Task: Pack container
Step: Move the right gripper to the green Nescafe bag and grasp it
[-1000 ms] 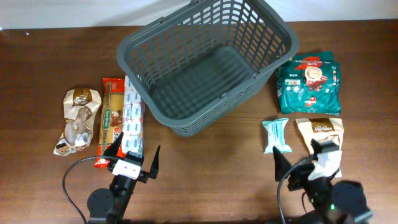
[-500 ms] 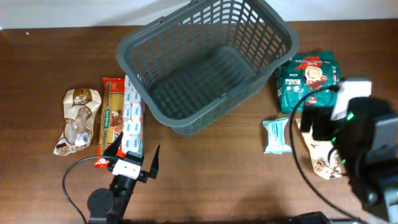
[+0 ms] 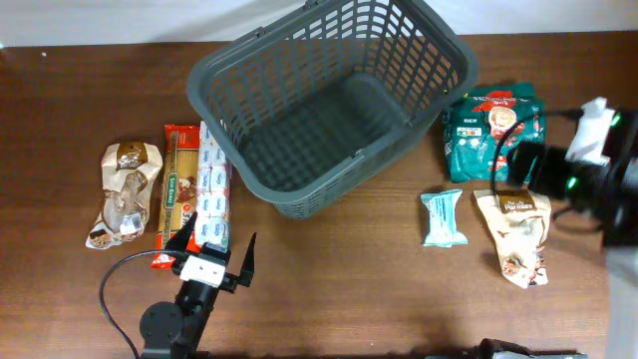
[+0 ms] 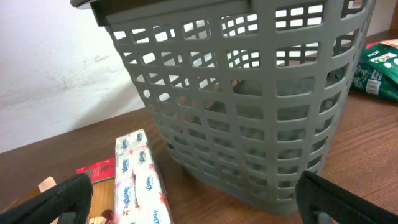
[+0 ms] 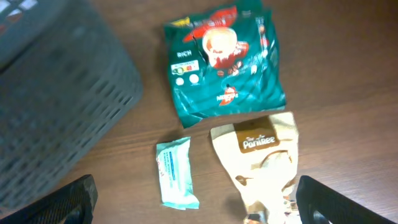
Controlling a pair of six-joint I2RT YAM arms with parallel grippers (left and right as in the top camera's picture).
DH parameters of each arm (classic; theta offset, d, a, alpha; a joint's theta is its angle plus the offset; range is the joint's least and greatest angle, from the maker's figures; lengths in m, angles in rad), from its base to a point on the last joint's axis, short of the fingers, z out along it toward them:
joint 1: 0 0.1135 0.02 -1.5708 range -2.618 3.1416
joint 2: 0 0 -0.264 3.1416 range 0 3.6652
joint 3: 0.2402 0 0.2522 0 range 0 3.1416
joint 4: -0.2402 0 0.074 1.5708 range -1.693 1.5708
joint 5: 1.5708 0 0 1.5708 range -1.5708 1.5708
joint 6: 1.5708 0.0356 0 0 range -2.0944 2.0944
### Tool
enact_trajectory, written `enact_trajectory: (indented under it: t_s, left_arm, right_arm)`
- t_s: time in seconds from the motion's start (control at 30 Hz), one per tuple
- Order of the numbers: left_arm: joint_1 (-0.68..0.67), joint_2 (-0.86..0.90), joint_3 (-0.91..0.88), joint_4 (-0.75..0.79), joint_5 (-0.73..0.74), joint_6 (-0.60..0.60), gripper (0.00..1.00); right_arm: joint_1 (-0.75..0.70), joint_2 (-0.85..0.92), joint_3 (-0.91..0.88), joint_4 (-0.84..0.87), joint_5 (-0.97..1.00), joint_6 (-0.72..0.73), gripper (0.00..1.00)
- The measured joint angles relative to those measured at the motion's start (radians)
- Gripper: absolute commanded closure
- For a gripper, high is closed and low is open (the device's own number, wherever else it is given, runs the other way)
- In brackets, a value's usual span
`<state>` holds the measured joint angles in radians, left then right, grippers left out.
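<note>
My right gripper grabs the green Nescafe bag by its printed middle (image 3: 495, 132) next, so the bag's ends stay free to go into the basket (image 3: 329, 189).
The dark grey basket (image 3: 329, 189) stands empty at the back centre, and shows in the left wrist view (image 4: 249, 112) and the right wrist view (image 5: 56, 93). My left gripper (image 3: 216, 247) is open and empty at the front left, facing the basket (image 4: 202, 205). My right gripper (image 3: 538, 165) is open and empty, held high over the right-hand packets (image 5: 199, 205). Below it lie a green coffee packet (image 3: 494, 135) (image 5: 224, 59), a small teal packet (image 3: 443, 217) (image 5: 177, 173) and a beige pouch (image 3: 518, 231) (image 5: 264, 155).
Left of the basket lie a white tissue pack (image 3: 212, 194) (image 4: 140, 180), a red spaghetti packet (image 3: 178, 189) (image 4: 96, 169) and a brown-and-clear bag (image 3: 125, 194). A white wall runs behind the table.
My right arm has risen from the front right and moved back and right, over the packets. The left arm and the items have not moved.
</note>
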<state>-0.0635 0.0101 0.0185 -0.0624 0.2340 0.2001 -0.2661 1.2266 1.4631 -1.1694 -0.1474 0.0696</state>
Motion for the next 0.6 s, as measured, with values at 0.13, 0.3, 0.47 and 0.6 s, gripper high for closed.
enact_trajectory:
  t_s: [0.13,0.3,0.47,0.6]
  left_arm:
    - [0.0,0.0,0.0,0.0,0.0,0.0,0.01]
    - [0.0,0.0,0.0,0.0,0.0,0.0,0.01]
    - [0.0,0.0,0.0,0.0,0.0,0.0,0.01]
    - [0.0,0.0,0.0,0.0,0.0,0.0,0.01]
  right_arm:
    - [-0.161,0.182,0.091,-0.005,-0.138,-0.045,0.01]
    - [-0.261,0.354,0.216,0.004,-0.224,-0.105,0.01]
    - [-0.27,0.521,0.283,0.074,-0.264,-0.141,0.01]
    - [-0.27,0.662,0.285,0.17,-0.328,-0.172,0.01]
